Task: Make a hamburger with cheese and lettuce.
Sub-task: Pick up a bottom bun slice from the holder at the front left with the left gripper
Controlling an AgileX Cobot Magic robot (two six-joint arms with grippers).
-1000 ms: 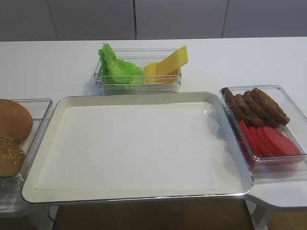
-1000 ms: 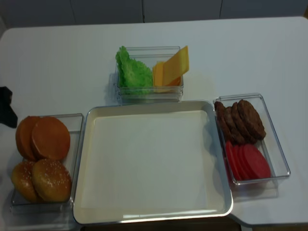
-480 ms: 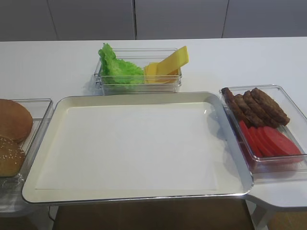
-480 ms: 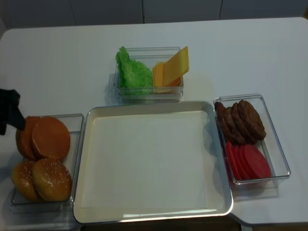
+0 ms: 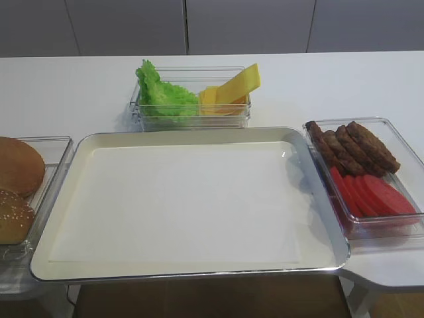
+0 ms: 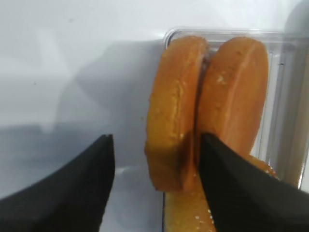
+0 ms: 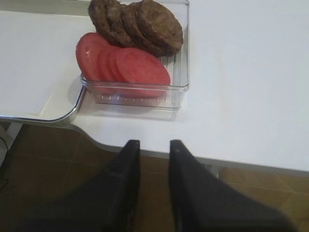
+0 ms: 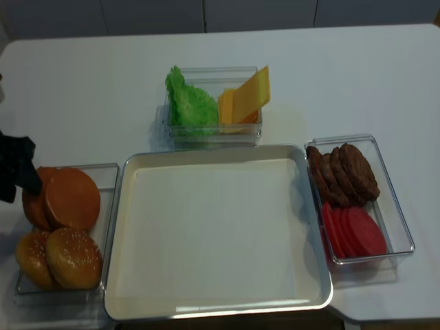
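Observation:
The second bun half leans close against the side of the outer hamburger bun half, so my left gripper will next pinch the outer half across its exposed outer edge.
Two plain bun halves lean on edge in the clear box at the left; the outer one is the hamburger's start. My left gripper is open and straddles it from above, with one finger outside the box wall and the other still above the second half. The lettuce and the cheese share a clear box at the back. My right gripper hangs off the table's front right edge, empty, with a narrow gap between its fingers.
A large metal tray fills the middle. Sesame bun tops lie in the front of the bun box. A clear box at the right holds dark patties and tomato slices.
My left gripper has come in from the left edge and moved right and down onto the bun box. Nothing else has moved.

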